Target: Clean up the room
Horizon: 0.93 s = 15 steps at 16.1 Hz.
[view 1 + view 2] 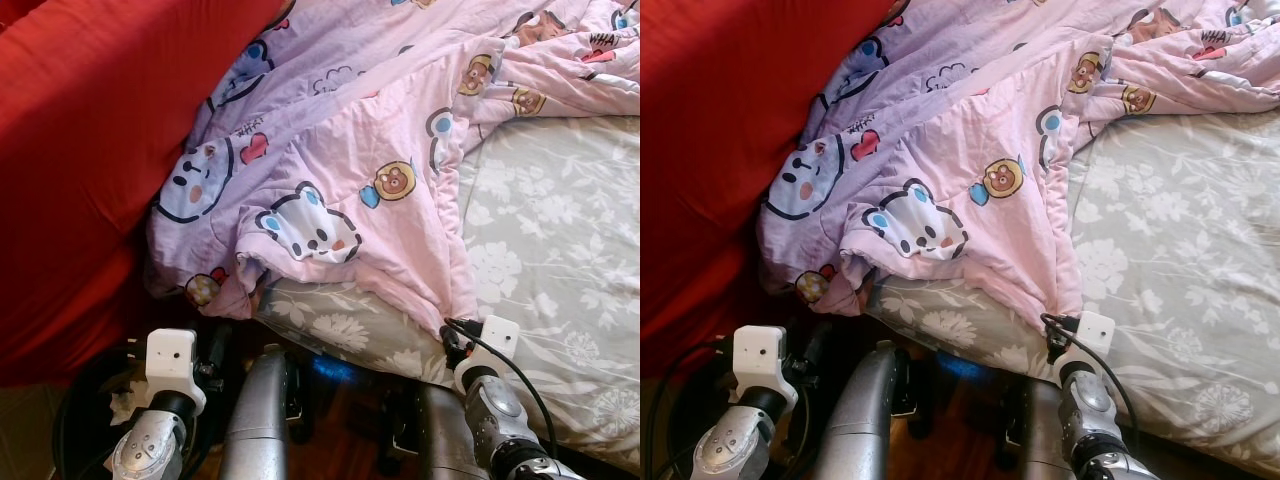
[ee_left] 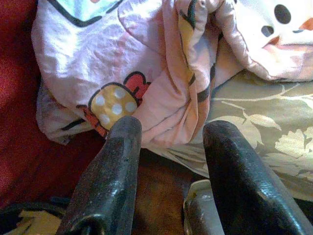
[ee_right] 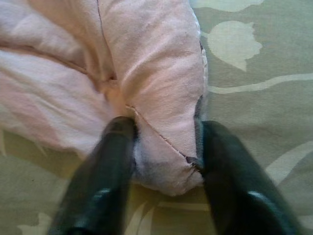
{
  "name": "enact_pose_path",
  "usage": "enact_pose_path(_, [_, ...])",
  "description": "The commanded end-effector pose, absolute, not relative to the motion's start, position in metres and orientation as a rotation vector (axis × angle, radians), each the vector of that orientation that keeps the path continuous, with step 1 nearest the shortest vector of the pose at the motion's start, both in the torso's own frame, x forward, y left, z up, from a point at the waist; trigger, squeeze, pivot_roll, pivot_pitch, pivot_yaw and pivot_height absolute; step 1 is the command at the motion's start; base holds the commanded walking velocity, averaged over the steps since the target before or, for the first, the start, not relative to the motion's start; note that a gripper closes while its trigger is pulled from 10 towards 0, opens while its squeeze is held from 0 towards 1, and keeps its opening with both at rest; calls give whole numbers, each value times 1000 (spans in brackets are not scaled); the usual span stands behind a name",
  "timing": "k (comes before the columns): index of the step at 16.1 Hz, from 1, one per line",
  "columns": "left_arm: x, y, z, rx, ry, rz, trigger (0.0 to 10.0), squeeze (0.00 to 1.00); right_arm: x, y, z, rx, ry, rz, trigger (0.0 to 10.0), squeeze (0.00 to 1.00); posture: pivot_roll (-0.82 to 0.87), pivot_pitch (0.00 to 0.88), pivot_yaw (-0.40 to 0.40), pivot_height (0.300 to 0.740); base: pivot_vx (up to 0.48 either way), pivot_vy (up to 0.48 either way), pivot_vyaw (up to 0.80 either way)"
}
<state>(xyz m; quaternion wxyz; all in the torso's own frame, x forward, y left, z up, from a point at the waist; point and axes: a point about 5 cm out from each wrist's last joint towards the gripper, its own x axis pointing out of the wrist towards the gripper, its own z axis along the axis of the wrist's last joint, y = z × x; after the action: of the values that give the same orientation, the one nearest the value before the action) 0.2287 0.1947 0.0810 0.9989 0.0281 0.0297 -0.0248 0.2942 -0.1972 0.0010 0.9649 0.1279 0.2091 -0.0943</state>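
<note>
The quilt (image 1: pixel 380 150) lies slack over the bed, except for its stitched corner tip (image 1: pixel 441 324), which sticks out as a narrow fold. My right gripper needs to grab the quilt by that corner next.
A pink quilt (image 1: pixel 380 150) with cartoon bears and animals lies crumpled across a bed with a grey floral sheet (image 1: pixel 560 250). Its near corner (image 3: pixel 161 161) hangs at the bed's front edge. My right gripper (image 3: pixel 164 132) is open there, with one finger on each side of that corner and cloth filling the gap. It sits at the quilt's lowest tip (image 1: pixel 450 332). My left gripper (image 2: pixel 166 132) is open just below the quilt's bunched left fold (image 2: pixel 166 88), tips close to the cloth and nothing between them.
A large red fabric (image 1: pixel 80 150) covers the left side next to the quilt. Dark floor (image 1: pixel 340 420) shows under the bed's front edge. A black cable (image 1: pixel 520 375) loops from my right wrist.
</note>
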Motion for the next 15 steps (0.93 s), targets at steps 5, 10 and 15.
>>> enact_pose_path(5, [225,195,68,49,127,-49,10000,0,278,-193,-16,282,494,-203,0,0,284,472,54,641,0,0,0])
enact_pose_path(10, [233,190,60,35,133,-49,10000,0,284,-191,-11,270,471,-171,0,0,254,428,30,641,0,0,0])
enact_pose_path(15, [238,196,27,38,226,-21,10000,0,283,-190,-10,256,449,-150,0,0,211,331,0,641,0,0,0])
